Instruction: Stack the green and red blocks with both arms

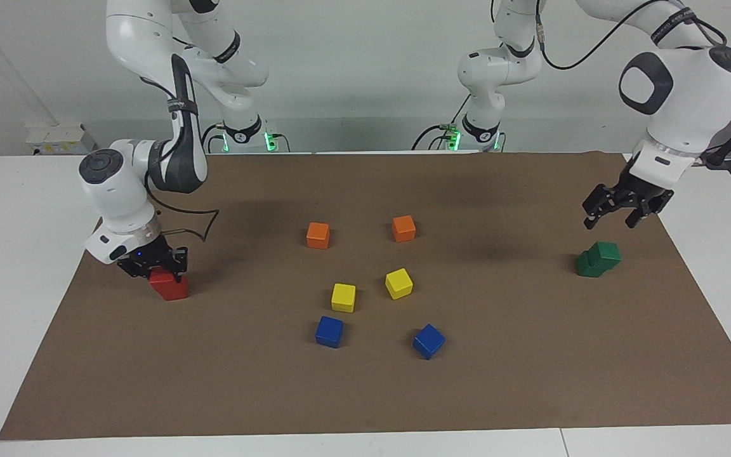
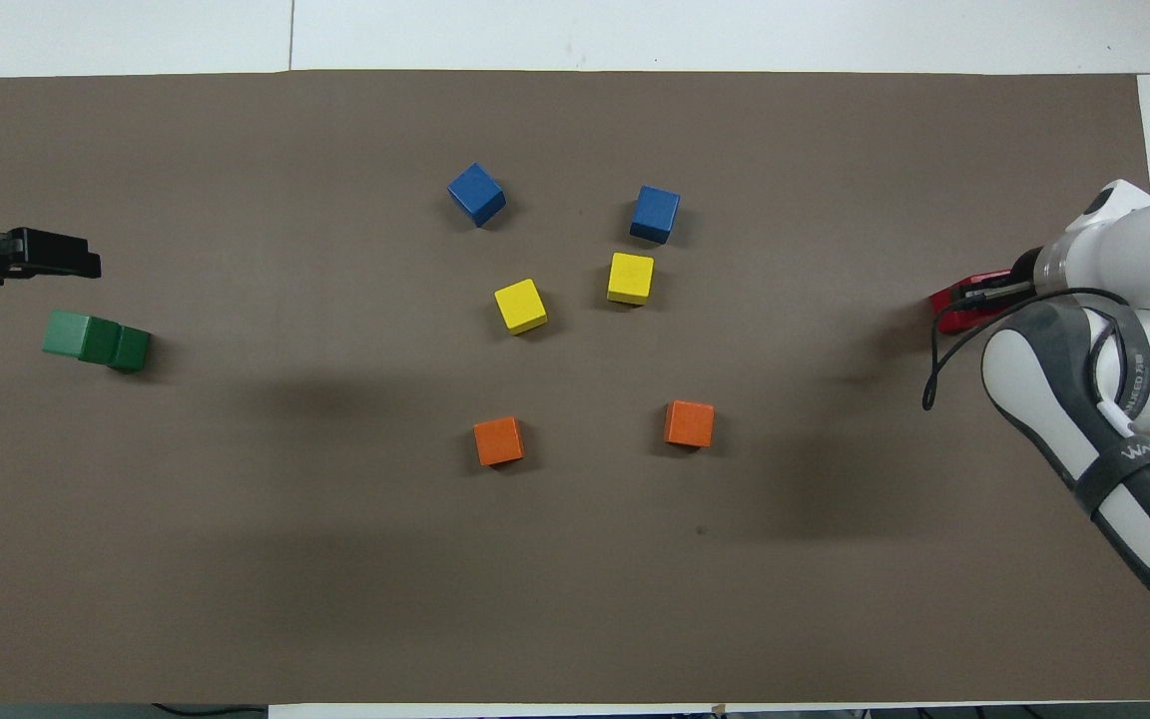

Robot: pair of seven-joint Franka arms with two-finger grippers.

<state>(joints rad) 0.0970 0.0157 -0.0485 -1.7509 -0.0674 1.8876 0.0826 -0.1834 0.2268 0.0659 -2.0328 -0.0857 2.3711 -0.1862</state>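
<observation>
The upper red block [image 2: 946, 320] is resting over the lower red block [image 2: 945, 314], so I should open my right gripper and let go.
Two green blocks stand stacked near the left arm's end of the mat, the upper green block [image 1: 606, 252] [image 2: 68, 333] sitting askew on the lower one [image 1: 587, 266] [image 2: 130, 349]. My left gripper [image 1: 610, 219] [image 2: 88, 263] hangs open in the air above the stack, clear of it and holding nothing. At the right arm's end, my right gripper [image 1: 162, 270] [image 2: 976, 295] is shut on the upper red block [image 1: 160, 275], which sits offset on the lower red block [image 1: 174, 289] [image 2: 946, 320]. From overhead the right arm hides most of the red pair.
Two orange cubes [image 1: 318, 235] [image 1: 403, 228], two yellow cubes [image 1: 343, 297] [image 1: 398, 283] and two blue cubes [image 1: 329, 331] [image 1: 428, 341] lie in the middle of the brown mat [image 1: 530, 355]. White table borders the mat.
</observation>
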